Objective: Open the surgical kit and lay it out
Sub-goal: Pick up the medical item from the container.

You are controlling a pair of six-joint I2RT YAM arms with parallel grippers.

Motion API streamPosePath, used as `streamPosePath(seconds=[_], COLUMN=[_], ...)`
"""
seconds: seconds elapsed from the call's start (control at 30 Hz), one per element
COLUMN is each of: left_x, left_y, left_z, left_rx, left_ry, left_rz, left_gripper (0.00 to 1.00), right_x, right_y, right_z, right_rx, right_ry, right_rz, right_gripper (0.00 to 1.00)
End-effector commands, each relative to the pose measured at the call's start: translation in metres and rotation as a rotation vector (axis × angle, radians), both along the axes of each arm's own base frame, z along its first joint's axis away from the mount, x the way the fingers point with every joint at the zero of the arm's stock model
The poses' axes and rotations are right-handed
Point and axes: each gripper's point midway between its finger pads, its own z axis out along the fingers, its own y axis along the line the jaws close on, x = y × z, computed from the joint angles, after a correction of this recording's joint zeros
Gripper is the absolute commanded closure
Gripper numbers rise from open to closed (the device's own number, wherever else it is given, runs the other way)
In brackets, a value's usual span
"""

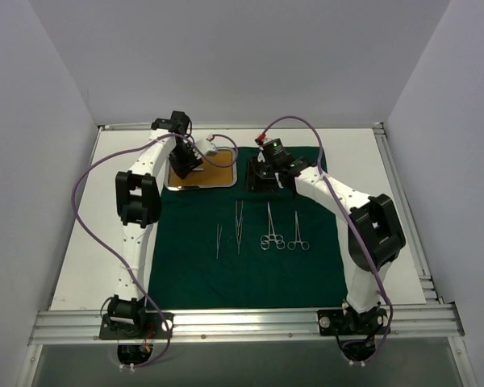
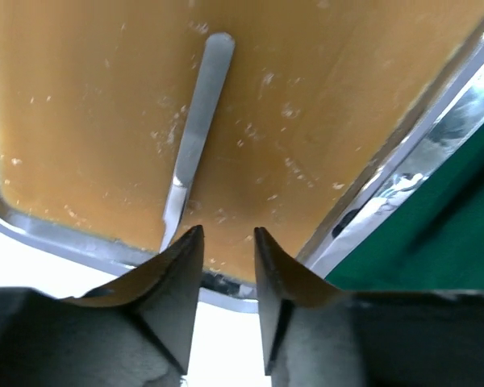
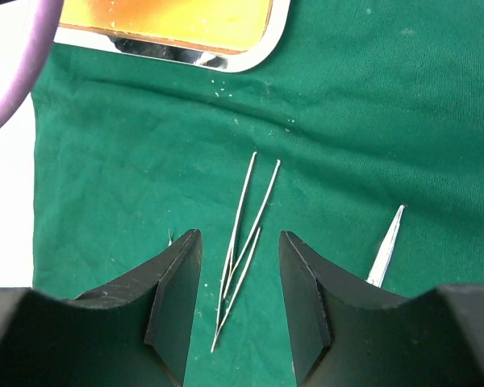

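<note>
My left gripper will grab the flat steel tool near its narrow end (image 2: 177,190), so that its broad length stays free for the handover to my right gripper.
The dark green cloth (image 1: 250,274) lies spread flat on the table. The steel tray (image 1: 219,182) with its orange-brown inside sits at the cloth's far left corner. My left gripper (image 1: 185,164) hangs over the tray, open and empty (image 2: 227,242). A flat steel tool (image 2: 195,137) lies in the tray (image 2: 56,230) ahead of its fingertips. My right gripper (image 1: 263,175) is over the far middle of the cloth, open and empty (image 3: 240,258). Thin tweezers (image 3: 244,234) lie on the cloth between its fingers. Tweezers (image 1: 219,240) (image 1: 239,226) and ring-handled clamps (image 1: 271,230) (image 1: 298,232) lie in a row mid-cloth.
A purple cable (image 3: 20,72) hangs at the left of the right wrist view. A clamp tip (image 3: 387,246) lies right of the right fingers. A small white part of my left gripper hangs above the tray. An aluminium rail (image 1: 242,322) runs along the near edge. White walls enclose the table.
</note>
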Motion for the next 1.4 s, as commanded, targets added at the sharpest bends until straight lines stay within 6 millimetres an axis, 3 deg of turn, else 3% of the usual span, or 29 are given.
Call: streamPosePath(seconds=[0.0, 0.17, 0.33, 0.53, 0.67, 0.83, 0.87, 0.93, 1.17, 1.3, 1.37], left_x=[0.005, -0.004, 0.016, 0.030, 0.023, 0.028, 0.031, 0.029, 0.023, 0.022, 0.023], left_y=[-0.022, -0.032, -0.028, -0.014, -0.007, 0.004, 0.004, 0.002, 0.003, 0.002, 0.003], left_z=[0.054, 0.062, 0.067, 0.041, 0.017, 0.004, 0.009, 0.008, -0.004, -0.001, 0.003], left_rx=[-0.119, -0.173, -0.166, -0.086, -0.047, -0.018, -0.022, -0.029, -0.007, -0.011, -0.010], left_ry=[-0.094, -0.076, -0.143, -0.129, -0.066, -0.067, -0.080, -0.071, -0.043, -0.040, -0.049], left_rz=[-0.067, -0.138, -0.112, -0.095, -0.093, -0.071, -0.070, -0.081, -0.091, -0.100, -0.105], left_gripper=[0.56, 0.47, 0.41, 0.35, 0.36, 0.36, 0.37, 0.39, 0.64, 0.82, 0.85], right_x=[-0.002, -0.002, 0.001, 0.003, 0.002, 0.000, 0.000, -0.001, -0.002, -0.004, -0.004], right_y=[-0.005, -0.003, 0.001, 0.002, 0.002, 0.002, 0.002, 0.002, 0.002, -0.001, -0.002], right_z=[0.023, 0.023, 0.021, 0.018, 0.014, 0.012, 0.012, 0.012, 0.012, 0.012, 0.013], right_rx=[0.031, 0.039, 0.043, 0.034, 0.028, 0.031, 0.033, 0.031, 0.034, 0.027, 0.030], right_ry=[-0.038, -0.039, -0.031, -0.023, -0.011, -0.006, -0.005, -0.002, -0.002, -0.004, -0.005], right_rz=[-0.015, -0.016, -0.008, -0.002, -0.004, -0.003, -0.003, -0.001, -0.004, -0.012, -0.014], right_gripper=[0.61, 0.60, 0.60, 0.60, 0.60, 0.60, 0.60, 0.60, 0.60, 0.60, 0.60])
